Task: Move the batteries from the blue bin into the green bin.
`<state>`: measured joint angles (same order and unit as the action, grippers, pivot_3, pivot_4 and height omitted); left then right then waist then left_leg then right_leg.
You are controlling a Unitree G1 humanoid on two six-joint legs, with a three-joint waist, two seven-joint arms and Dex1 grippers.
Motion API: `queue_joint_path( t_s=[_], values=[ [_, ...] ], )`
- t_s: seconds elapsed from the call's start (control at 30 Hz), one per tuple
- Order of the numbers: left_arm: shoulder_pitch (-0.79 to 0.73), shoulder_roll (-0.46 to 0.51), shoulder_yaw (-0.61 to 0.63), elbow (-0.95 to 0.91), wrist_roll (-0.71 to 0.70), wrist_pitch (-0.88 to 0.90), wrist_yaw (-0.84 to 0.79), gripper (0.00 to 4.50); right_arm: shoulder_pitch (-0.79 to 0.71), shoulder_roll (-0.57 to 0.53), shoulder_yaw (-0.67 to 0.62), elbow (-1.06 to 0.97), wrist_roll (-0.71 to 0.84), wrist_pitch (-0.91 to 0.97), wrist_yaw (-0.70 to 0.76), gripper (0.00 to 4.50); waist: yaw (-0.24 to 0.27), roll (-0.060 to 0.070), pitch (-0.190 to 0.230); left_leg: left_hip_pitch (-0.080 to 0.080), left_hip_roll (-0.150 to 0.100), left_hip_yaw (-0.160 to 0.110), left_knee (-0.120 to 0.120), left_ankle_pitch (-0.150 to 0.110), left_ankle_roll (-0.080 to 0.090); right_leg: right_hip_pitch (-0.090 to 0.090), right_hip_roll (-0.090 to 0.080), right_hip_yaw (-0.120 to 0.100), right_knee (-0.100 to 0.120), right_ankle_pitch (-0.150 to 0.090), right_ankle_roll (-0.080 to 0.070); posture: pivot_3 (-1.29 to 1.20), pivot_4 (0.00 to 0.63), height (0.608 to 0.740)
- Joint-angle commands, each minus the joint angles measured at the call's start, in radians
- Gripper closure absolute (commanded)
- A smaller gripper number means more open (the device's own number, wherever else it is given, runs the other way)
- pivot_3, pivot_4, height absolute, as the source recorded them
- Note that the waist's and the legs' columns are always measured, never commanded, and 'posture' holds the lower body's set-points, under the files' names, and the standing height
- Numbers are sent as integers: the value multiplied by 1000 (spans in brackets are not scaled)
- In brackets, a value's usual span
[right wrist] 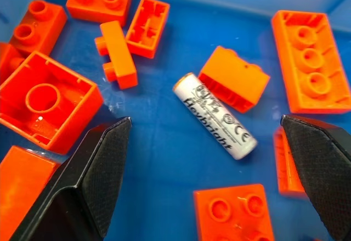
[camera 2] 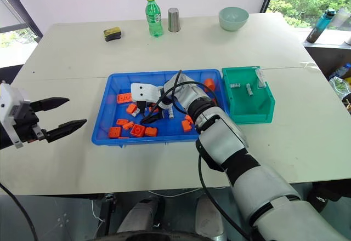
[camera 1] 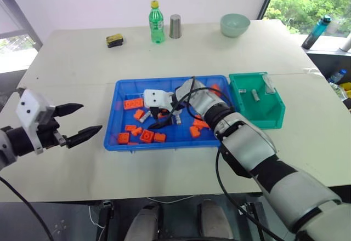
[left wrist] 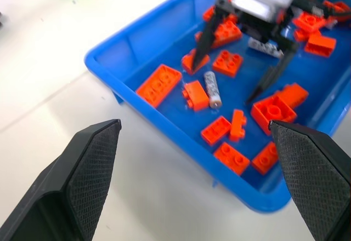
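My right gripper closes on the white battery next. In the right wrist view, it is between my fingers beside an orange brick (right wrist: 235,79), so closing would catch it.
The blue bin (camera 1: 118,96) sits mid-table, holding several orange bricks and batteries. One battery (right wrist: 215,116) lies on the bin floor among the bricks, straight between the spread fingers of my right gripper (right wrist: 205,120), which is open and just above it without touching. That same battery (left wrist: 211,89) lies beside an orange brick, and another battery (left wrist: 266,46) lies under the right gripper's body. The green bin (camera 1: 274,115) stands against the blue bin's right side with two batteries (camera 1: 255,95) inside. My left gripper (camera 1: 91,117) hovers open and holds nothing, over the table left of the blue bin.
Orange bricks (camera 1: 147,136) are scattered through the blue bin. Along the table's far edge stand a green bottle (camera 1: 156,22), a metal cup (camera 1: 175,26), a pale green bowl (camera 1: 235,24) and a yellow-black block (camera 1: 114,40).
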<state>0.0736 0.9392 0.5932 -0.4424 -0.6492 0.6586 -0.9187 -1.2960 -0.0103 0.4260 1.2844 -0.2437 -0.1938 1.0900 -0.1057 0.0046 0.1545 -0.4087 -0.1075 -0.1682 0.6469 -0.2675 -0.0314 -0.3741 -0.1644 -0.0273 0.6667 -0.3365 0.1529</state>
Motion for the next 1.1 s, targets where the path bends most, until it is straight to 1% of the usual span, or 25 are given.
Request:
queue_joint_path(
  t_s=[0.03,0.23,0.27,0.33,0.37,0.4,0.47,0.5,0.53,0.57,0.83,0.97,1.07,1.1],
  values=[
    [-15,13,9,-24,-13,3,10,0,-3,15,-9,3,-21,-14,4,18,-2,0,0,0,0,0,0,0,0,0,0,0,0,0,0,0,150,727],
    [-26,12,0,-27,-13,4,19,0,2,6,26,15,-80,-16,36,18,-2,0,0,1,0,0,0,0,0,0,0,0,0,0,0,0,150,727],
    [-28,13,0,-27,-14,4,20,0,1,5,32,18,-89,-14,46,253,-2,0,0,1,0,0,0,0,0,0,0,0,0,0,0,0,150,727],
    [-32,15,-3,-25,-14,3,22,0,0,3,36,22,-102,-9,58,881,-1,0,0,1,0,0,0,0,0,1,0,0,0,0,0,0,150,727],
    [-33,15,-3,-24,-13,2,22,0,-1,3,36,24,-106,-6,61,1359,-1,0,0,2,0,0,0,0,0,1,0,0,0,0,0,0,150,727],
    [-36,16,-4,-21,-12,1,21,0,-2,3,35,24,-109,-6,60,1724,0,0,0,2,0,0,0,0,0,1,0,0,0,0,0,0,150,727],
    [-40,17,-5,-17,-9,-1,21,0,-5,4,29,25,-110,-1,54,2794,0,0,0,2,0,0,0,0,0,1,0,0,0,0,0,0,150,727],
    [-42,17,-5,-16,-9,0,22,0,-6,5,24,24,-108,1,51,3176,0,0,0,2,0,0,0,0,0,1,0,0,0,0,0,0,150,727],
    [-43,16,-5,-15,-8,-1,22,0,-7,5,19,23,-106,6,46,3802,0,0,0,2,0,0,0,0,0,1,0,0,0,0,0,0,150,727],
    [-45,16,-6,-15,-8,-2,23,0,-6,4,14,22,-104,9,45,4182,0,0,0,2,0,0,0,0,0,1,0,0,0,0,0,0,150,727],
    [-57,6,-36,3,-2,-16,14,0,25,-38,-16,2,-93,6,89,4182,4,0,-1,2,0,0,0,0,0,2,0,0,0,0,0,0,150,727],
    [-80,-13,-80,-4,-22,-6,19,0,30,-61,-56,-28,-67,17,62,4182,5,0,-1,2,0,0,0,0,0,2,0,0,0,0,0,0,150,727],
    [-119,-42,-151,-17,-34,-8,25,0,33,-103,-180,-174,60,154,93,4182,8,0,-1,2,0,0,1,0,0,2,0,0,0,0,0,0,150,727],
    [-145,-54,-184,-16,-35,-11,25,0,74,-139,-234,-338,123,272,109,4182,12,0,0,1,0,0,1,0,0,2,0,0,0,0,0,0,150,727]
  ],
)
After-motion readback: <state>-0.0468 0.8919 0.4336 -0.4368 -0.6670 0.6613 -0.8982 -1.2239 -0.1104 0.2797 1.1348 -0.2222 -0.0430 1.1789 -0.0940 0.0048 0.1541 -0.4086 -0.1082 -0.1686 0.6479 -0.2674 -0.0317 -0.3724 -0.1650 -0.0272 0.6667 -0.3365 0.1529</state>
